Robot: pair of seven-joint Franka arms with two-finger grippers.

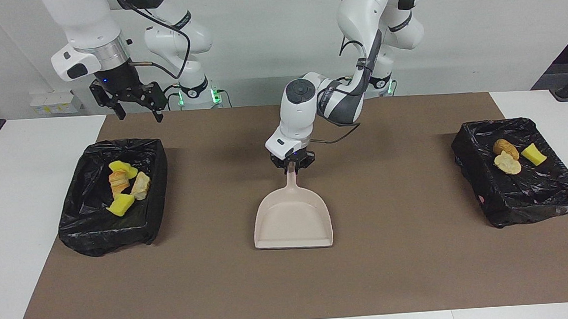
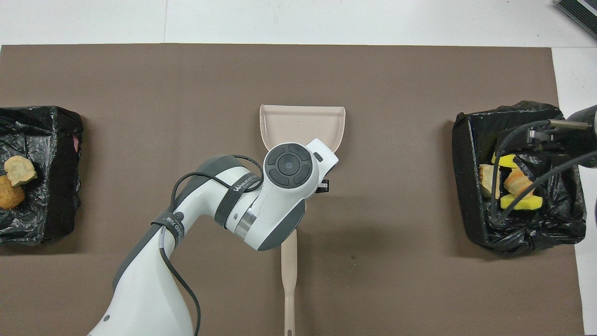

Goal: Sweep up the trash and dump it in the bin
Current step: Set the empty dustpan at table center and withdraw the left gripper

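The front edge of the beige dustpan [image 2: 302, 108] is low on the brown mat, so my left gripper should open now.
My left gripper [image 1: 292, 168] is shut on the handle of the beige dustpan [image 1: 292, 220], which lies low over the middle of the brown mat with its mouth pointing away from the robots. In the overhead view the left wrist hides that grip, and only the pan's [image 2: 302, 123] front part shows. All the trash I see lies in two black-lined bins. Several yellow and tan pieces [image 1: 120, 205] are in the bin [image 1: 75, 211] at the right arm's end. Three pieces [image 1: 508, 164] are in the bin [image 1: 518, 199] at the left arm's end. My right gripper [image 1: 127, 97] hangs open, high by the first bin.
The beige brush [image 2: 289, 280] lies on the mat nearer to the robots than the dustpan, its head under the left arm. The brown mat [image 1: 419, 269] covers most of the white table. The right arm's cables [image 2: 522, 177] hang over its bin.
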